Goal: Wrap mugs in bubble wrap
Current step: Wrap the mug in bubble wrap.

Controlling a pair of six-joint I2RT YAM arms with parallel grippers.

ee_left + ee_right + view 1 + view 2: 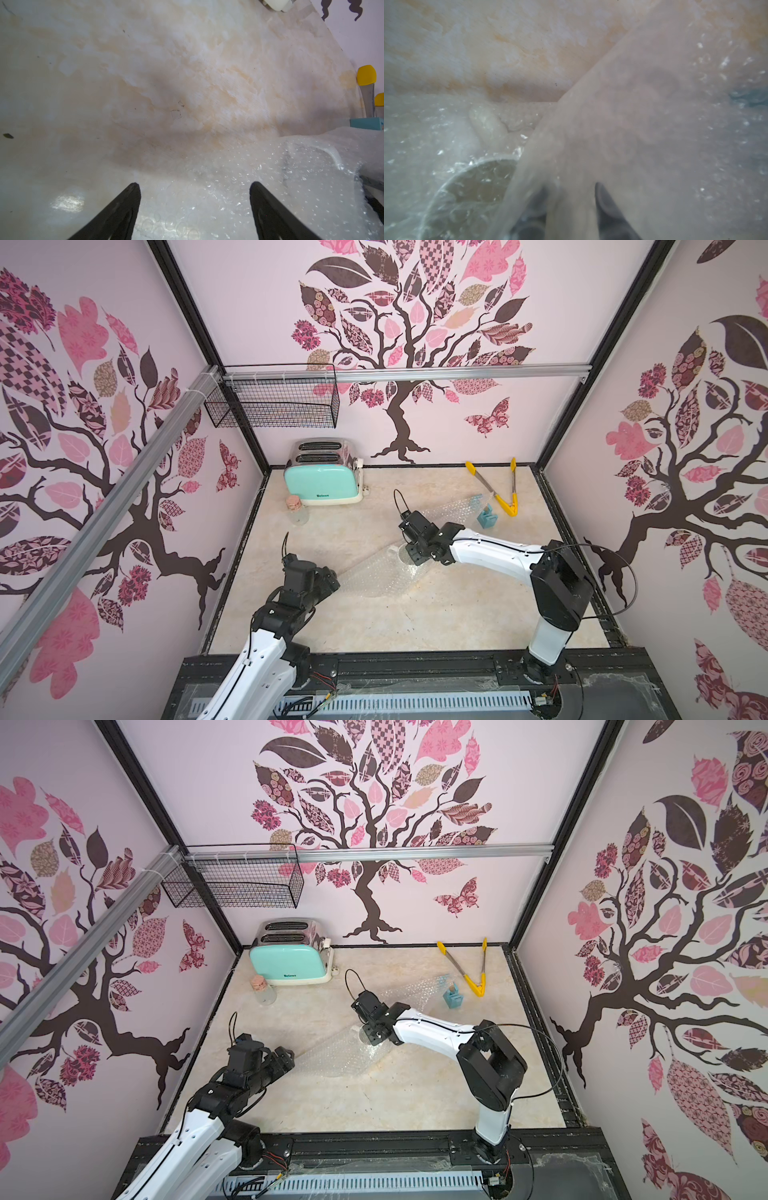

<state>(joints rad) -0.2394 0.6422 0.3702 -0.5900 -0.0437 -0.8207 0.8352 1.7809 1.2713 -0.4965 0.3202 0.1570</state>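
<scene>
I should fold the loose end of the bubble wrap [374, 576] over to wrap the mug, so next my left gripper needs to grab it to the left of the mug.
The bubble wrap [374, 576] lies in a long crumpled strip across the middle of the table in both top views, also [332, 1058]. The white mug [398, 552] sits upright under it; its rim [467, 187] and handle show through the plastic in the right wrist view. My right gripper [410, 560] hangs right over the mug. Its jaws stand apart, and a fold of wrap [643, 104] drapes over them and the camera. My left gripper [195, 187] is open low over the strip's near-left end, with wrap lying flat between its fingers [128, 203]. The mug [311, 160] shows blurred through wrap there.
A mint toaster [322, 485] and a corked glass bottle [297, 512] stand at the back left. Yellow tongs [500, 489] and a blue tape dispenser [486, 519] lie at the back right, by the wrap's far end. A wire basket [274, 402] hangs on the wall.
</scene>
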